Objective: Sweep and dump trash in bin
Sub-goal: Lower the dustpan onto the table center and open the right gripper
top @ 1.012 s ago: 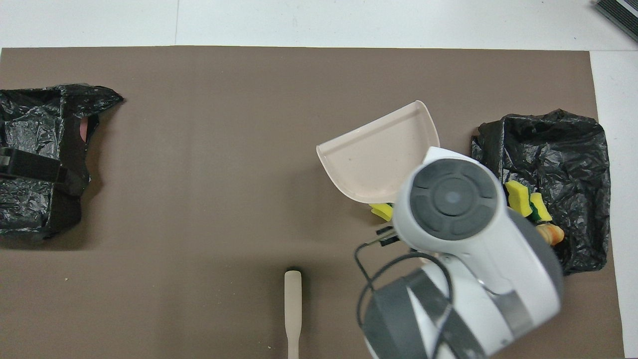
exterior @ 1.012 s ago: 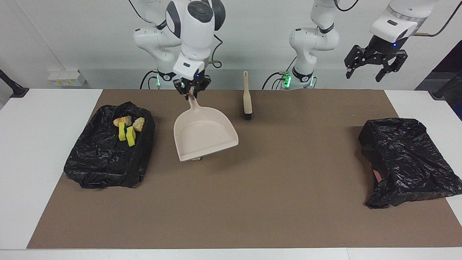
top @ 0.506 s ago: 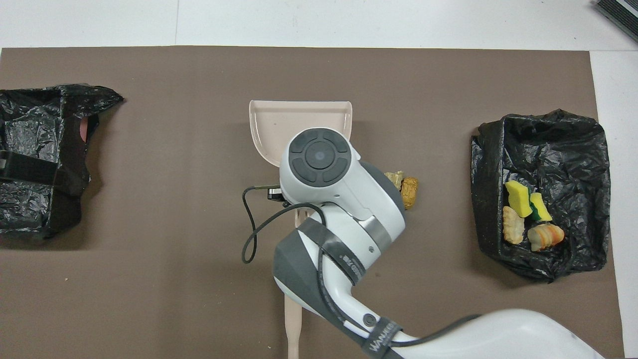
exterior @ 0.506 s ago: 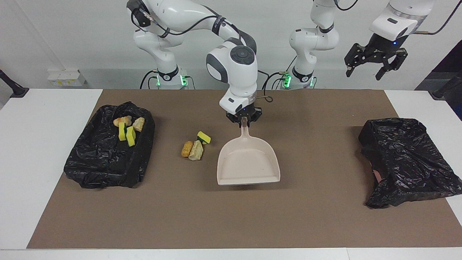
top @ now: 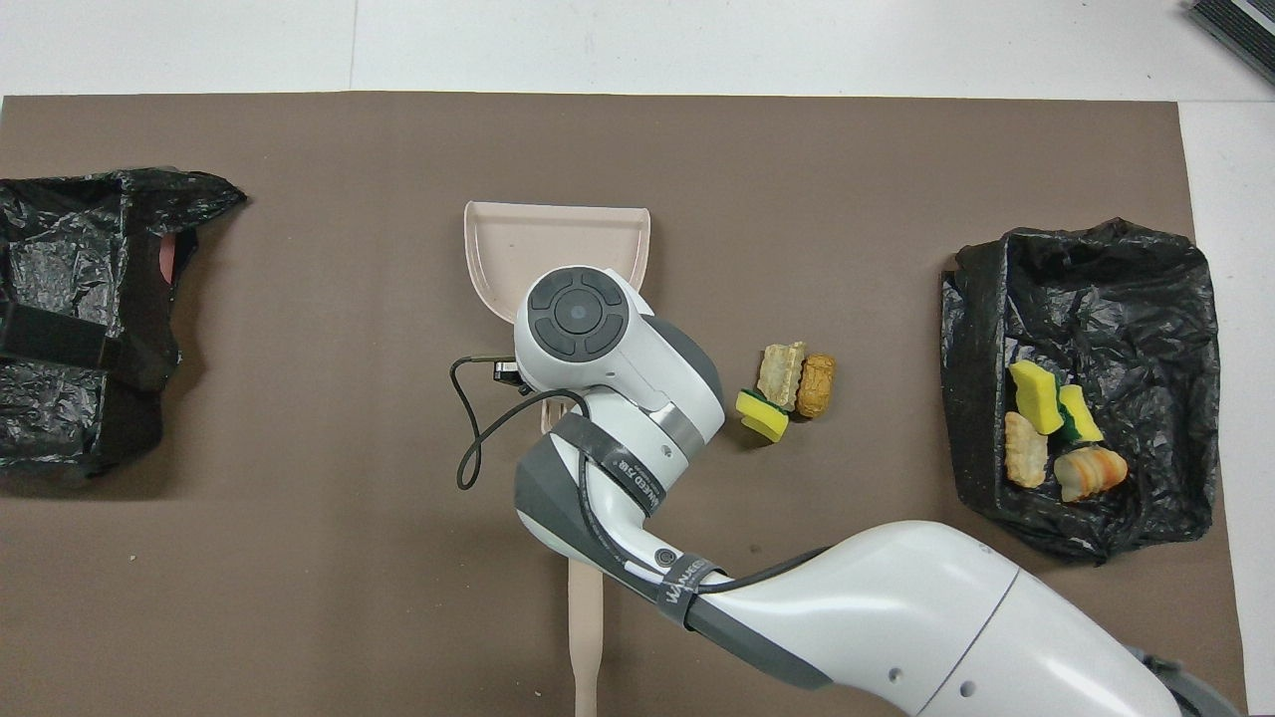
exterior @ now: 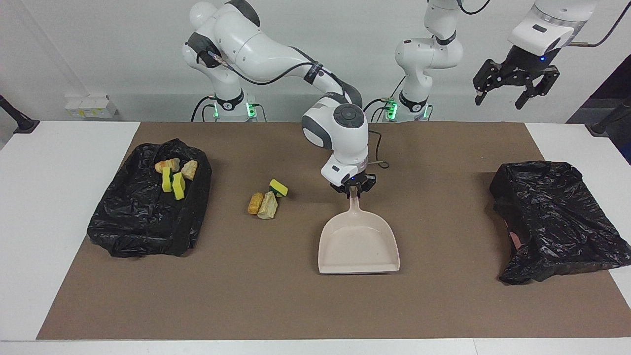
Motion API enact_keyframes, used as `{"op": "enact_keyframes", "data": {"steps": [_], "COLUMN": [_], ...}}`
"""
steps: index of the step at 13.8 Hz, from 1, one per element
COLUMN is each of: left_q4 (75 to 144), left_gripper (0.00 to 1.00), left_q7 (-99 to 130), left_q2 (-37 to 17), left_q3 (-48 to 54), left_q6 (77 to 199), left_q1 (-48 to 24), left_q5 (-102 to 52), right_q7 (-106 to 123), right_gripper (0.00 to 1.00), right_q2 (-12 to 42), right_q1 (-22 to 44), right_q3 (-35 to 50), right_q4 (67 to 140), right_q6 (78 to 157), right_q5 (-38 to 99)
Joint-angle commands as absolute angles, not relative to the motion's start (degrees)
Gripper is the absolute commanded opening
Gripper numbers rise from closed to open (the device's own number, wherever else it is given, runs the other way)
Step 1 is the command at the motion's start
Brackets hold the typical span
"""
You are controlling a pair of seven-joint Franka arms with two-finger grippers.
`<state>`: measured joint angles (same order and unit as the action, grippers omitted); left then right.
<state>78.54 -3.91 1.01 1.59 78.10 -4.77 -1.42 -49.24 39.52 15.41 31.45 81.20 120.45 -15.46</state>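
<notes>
The robot's right gripper needs to open now, as the beige dustpan (top: pixel 518 249) sits flat and low on the brown mat in the overhead view.
My right gripper (exterior: pixel 352 190) is shut on the handle of the beige dustpan (exterior: pixel 358 246) (top: pixel 518 249). The pan sits low at the middle of the mat, its mouth pointing away from the robots. Three pieces of trash (exterior: pixel 266 199) (top: pixel 787 388) lie together on the mat beside the pan, toward the right arm's end: a yellow-and-green sponge chunk, a pale rock-like piece and an orange-brown piece. Several more pieces (exterior: pixel 175 175) (top: pixel 1046 428) lie in the black-bagged bin (exterior: pixel 143 236) (top: pixel 1096 249). In the overhead view the wrist hides the right gripper. My left gripper (exterior: pixel 515 88) waits open, high over its own end.
The beige brush handle (top: pixel 585 617) lies on the mat nearer to the robots than the dustpan, partly under the right arm. A second crumpled black bag (exterior: pixel 552 217) (top: pixel 80 319) sits at the left arm's end of the brown mat.
The right arm has carried the dustpan from beside the bin to the middle of the mat and lowered it, uncovering the three pieces on the mat. The left gripper has barely moved.
</notes>
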Motion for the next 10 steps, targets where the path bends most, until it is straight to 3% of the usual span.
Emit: {"op": "enact_keyframes", "data": {"steps": [1,2,3,7,10], "left_q4": [78.2,78.2,78.2,78.2,78.2], "left_gripper": [1.00,1.00,1.00,1.00,1.00], "left_q7": [-4.4,-4.4,-4.4,-4.2,-4.3], "left_q2": [1.5,1.5,1.5,1.5,1.5], "left_q3": [2.2,2.2,2.2,2.3,2.3], "left_q6": [77.0,77.0,77.0,77.0,77.0], "left_q1": [-3.9,-4.0,-4.0,-4.0,-4.0], "left_q5": [-0.6,-0.6,-0.6,-0.6,-0.6], "right_q7": [-49.6,-47.7,-46.7,-46.2,-46.1], "right_gripper": [0.55,0.89,1.00,1.00,1.00], "right_q2": [40.2,39.9,39.5,30.9,20.8], "right_q1": [14.7,14.8,14.7,12.3,10.1], "right_q3": [32.7,32.7,32.7,33.7,35.8], "right_q4": [81.1,81.3,82.2,86.3,94.4], "right_q6": [121.5,121.4,121.2,116.1,114.3], "right_q5": [-17.0,-17.3,-17.8,-17.0,-11.5]}}
